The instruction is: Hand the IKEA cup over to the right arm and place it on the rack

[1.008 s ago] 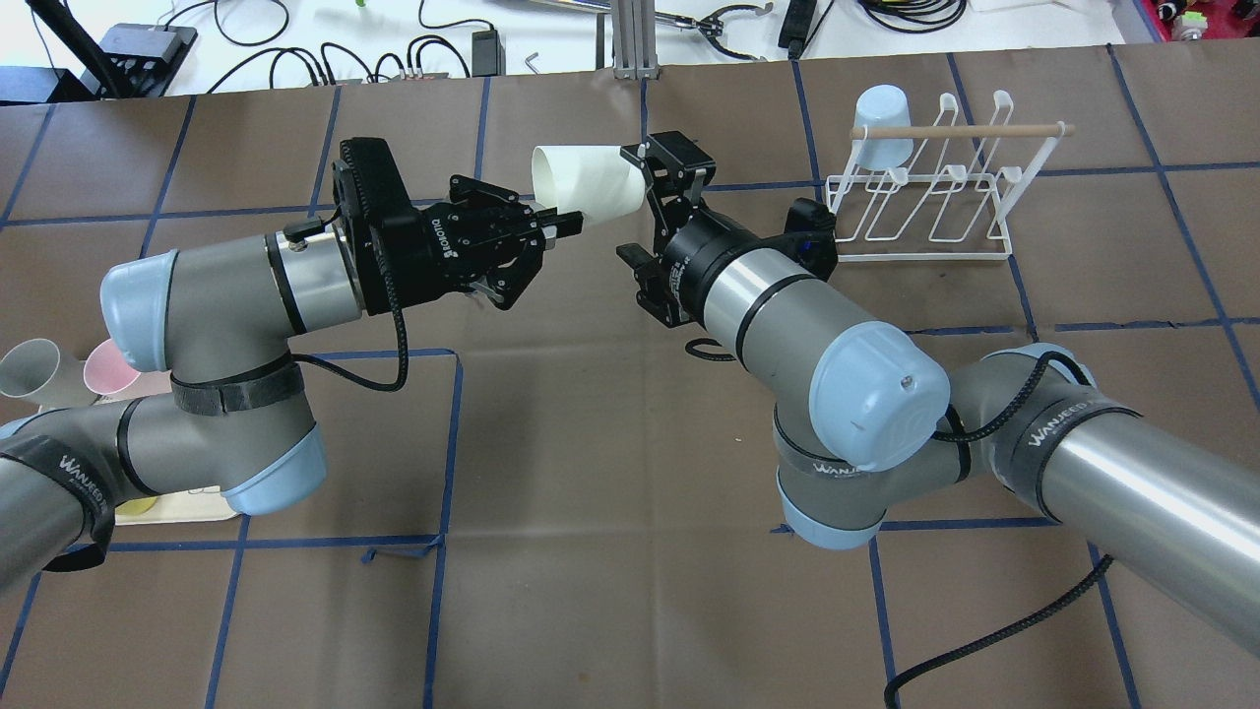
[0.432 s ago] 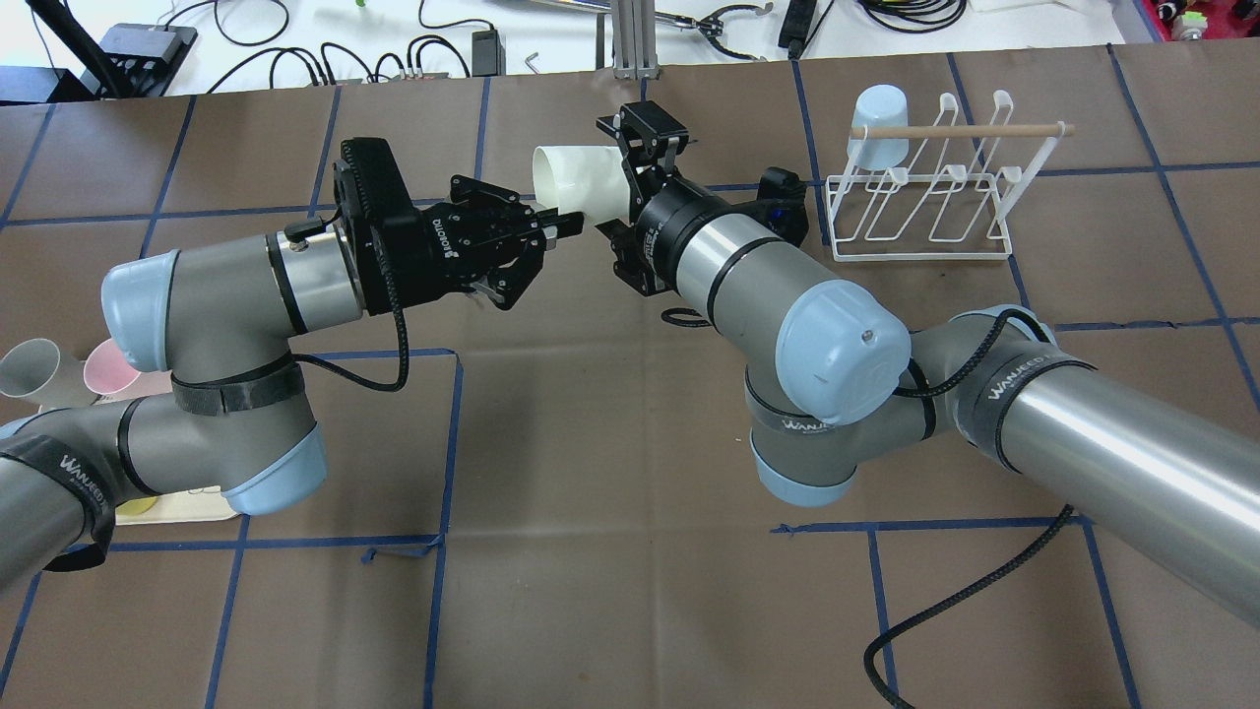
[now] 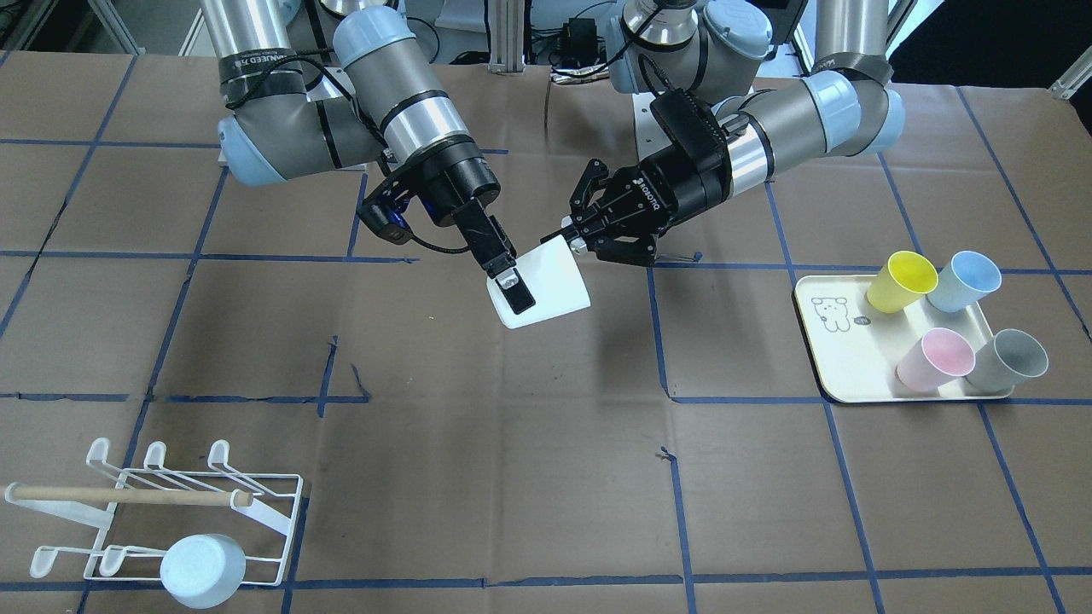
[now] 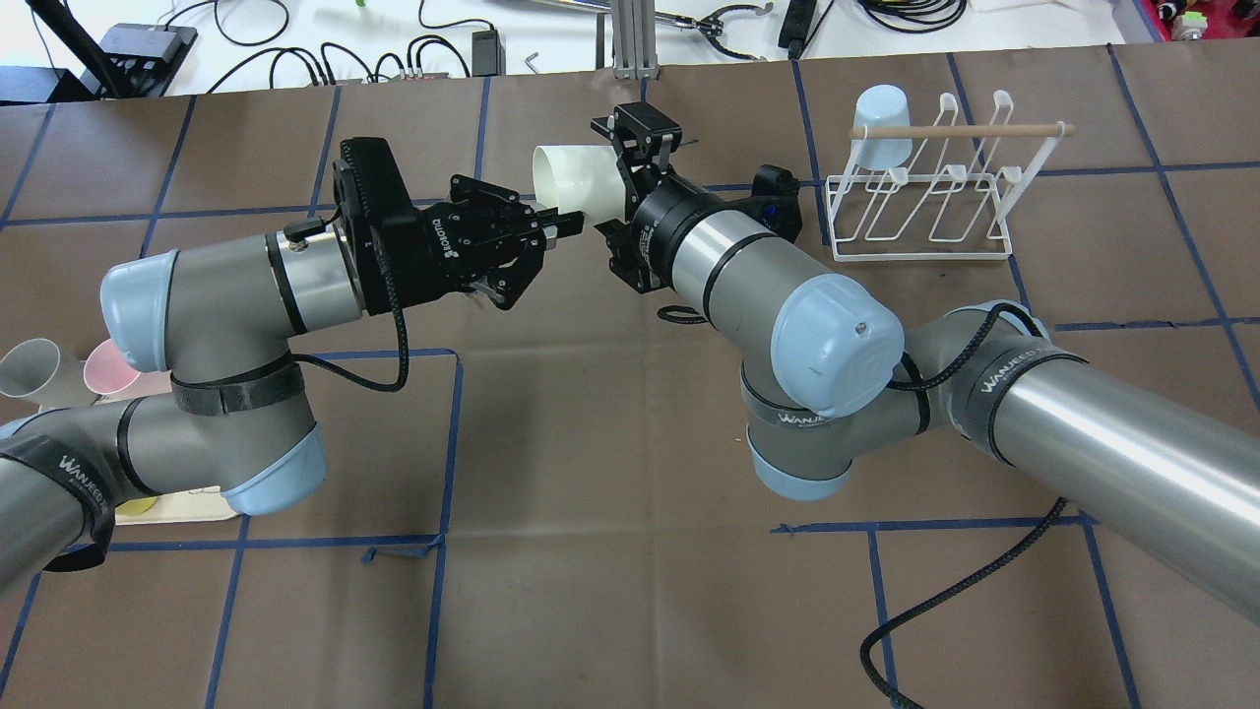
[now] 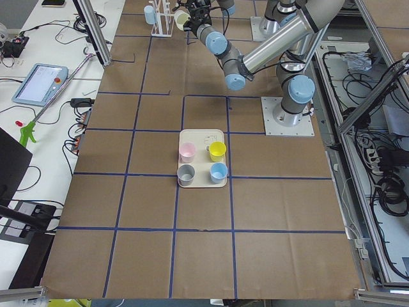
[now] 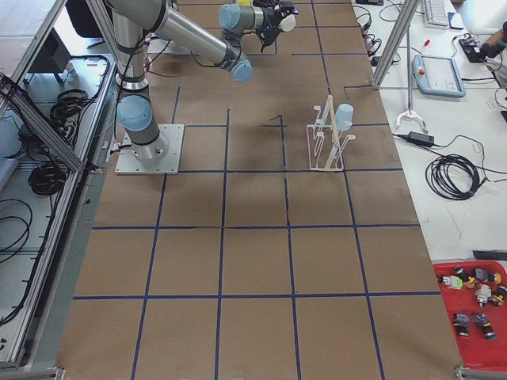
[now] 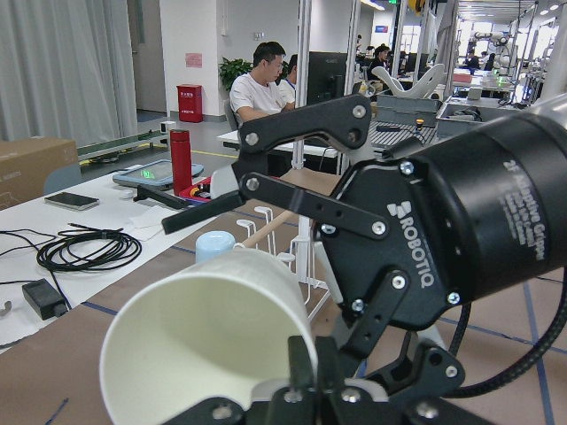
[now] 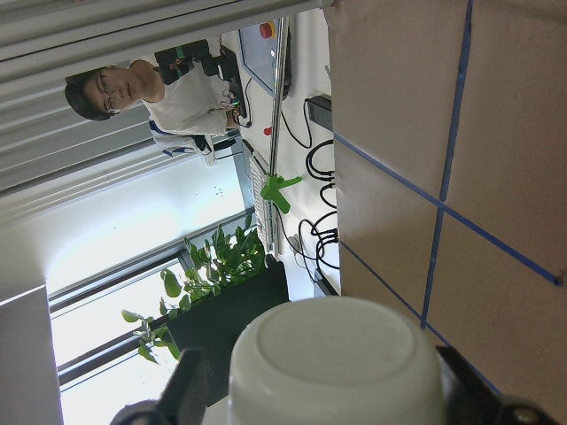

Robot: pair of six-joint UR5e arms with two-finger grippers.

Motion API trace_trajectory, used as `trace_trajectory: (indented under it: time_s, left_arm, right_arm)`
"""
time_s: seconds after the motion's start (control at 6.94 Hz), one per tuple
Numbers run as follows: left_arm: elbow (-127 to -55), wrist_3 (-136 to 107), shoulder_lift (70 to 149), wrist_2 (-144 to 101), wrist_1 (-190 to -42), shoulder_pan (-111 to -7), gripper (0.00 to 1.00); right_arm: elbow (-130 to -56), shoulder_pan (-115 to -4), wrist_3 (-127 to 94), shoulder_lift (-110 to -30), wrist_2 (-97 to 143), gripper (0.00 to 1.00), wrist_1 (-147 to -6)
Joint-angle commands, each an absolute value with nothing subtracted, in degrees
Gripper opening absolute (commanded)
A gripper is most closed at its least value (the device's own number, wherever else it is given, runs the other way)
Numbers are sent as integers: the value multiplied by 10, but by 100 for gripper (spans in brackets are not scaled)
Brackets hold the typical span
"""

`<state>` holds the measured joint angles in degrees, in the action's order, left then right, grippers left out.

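My right gripper is going to take the cup over so it can be placed on the rack, and it should next grab the cup by its base end point(image 8: 335, 354).
The white IKEA cup point(image 4: 576, 180) lies on its side in mid-air over the table's far middle. My left gripper point(image 4: 563, 225) is shut on its rim; it also shows in the front view point(image 3: 568, 242). My right gripper point(image 4: 630, 146) is open and straddles the cup's base end, and one finger point(image 3: 515, 298) lies along the cup wall point(image 3: 554, 281). The right wrist view shows the cup's base point(image 8: 337, 363) between the two fingers. I cannot tell whether the pads touch it. The white wire rack point(image 4: 920, 212) stands to the right with a pale blue cup point(image 4: 881, 123) on one prong.
A cream tray point(image 3: 840, 358) on my left side holds yellow point(image 3: 900, 281), blue point(image 3: 964, 280), pink point(image 3: 934, 358) and grey point(image 3: 1011, 360) cups. Cables and tools lie on the white bench beyond the table's far edge. Operators sit behind it.
My right gripper has moved left toward the left gripper, from beside the cup's base to around it. The left arm and the cup have stayed still.
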<state>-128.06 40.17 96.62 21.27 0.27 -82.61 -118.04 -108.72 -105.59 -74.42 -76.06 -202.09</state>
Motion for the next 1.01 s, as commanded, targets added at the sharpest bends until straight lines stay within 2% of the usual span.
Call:
trace_trajectory:
  time_s: [0.0, 0.14, 0.29, 0.43, 0.58, 0.72, 0.86]
  left_arm:
    - [-1281, 402, 965, 214, 3, -826, 6]
    - [-1281, 401, 963, 214, 3, -826, 7]
    - [-1279, 398, 962, 214, 3, -826, 26]
    - [-1275, 391, 966, 214, 3, -826, 74]
    - [-1275, 389, 965, 214, 3, -826, 92]
    - [-1274, 383, 963, 214, 3, -825, 98]
    - [-1272, 382, 963, 214, 3, -824, 99]
  right_arm:
    - [-1181, -1087, -1049, -744, -758, 50, -2021]
    - [-1181, -1087, -1048, -744, -758, 40, -2021]
    - [-1181, -1087, -1048, -744, -758, 35, -2024]
    - [-1181, -1087, -1047, -744, -757, 30, -2026]
    - [-1181, -1087, -1047, -744, -757, 28, -2026]
    - [-1181, -1087, -1047, -744, -757, 27, -2028]
    - [-1180, -1087, -1047, -744, -757, 25, -2028]
